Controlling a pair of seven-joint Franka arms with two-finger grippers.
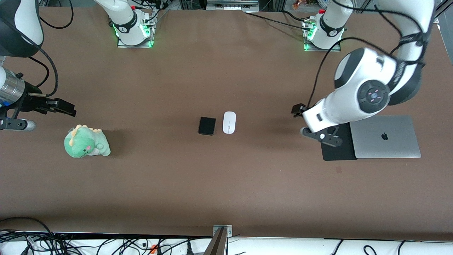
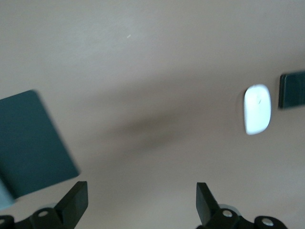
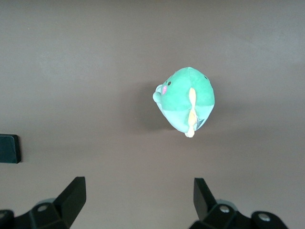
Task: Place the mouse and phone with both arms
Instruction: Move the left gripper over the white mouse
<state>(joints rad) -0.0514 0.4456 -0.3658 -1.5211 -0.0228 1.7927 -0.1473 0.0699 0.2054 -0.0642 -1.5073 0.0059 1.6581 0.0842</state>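
Observation:
I should grab the white mouse [image 1: 229, 122] by its long sides next with my left gripper. Then I can put it on the black mat [image 1: 338, 150].
The white oval mouse [image 1: 229, 122] lies at the table's middle, with the small black phone [image 1: 207, 125] right beside it toward the right arm's end. My left gripper [image 1: 298, 109] is open and empty, high over bare table between the mouse and a black mat [image 1: 338, 150]. In the left wrist view the left gripper [image 2: 142, 202] has its jaws wide apart, with the mouse [image 2: 257, 109] and the phone [image 2: 291, 89] ahead. My right gripper [image 1: 62, 106] is open and empty over the table beside a green plush; its jaws [image 3: 139, 200] stand apart, and the phone's edge [image 3: 9, 148] shows.
A green dinosaur plush [image 1: 86, 142] sits toward the right arm's end; it also shows in the right wrist view [image 3: 186, 99]. A closed silver laptop [image 1: 385, 136] lies beside the black mat toward the left arm's end. The mat's corner [image 2: 33, 143] shows in the left wrist view.

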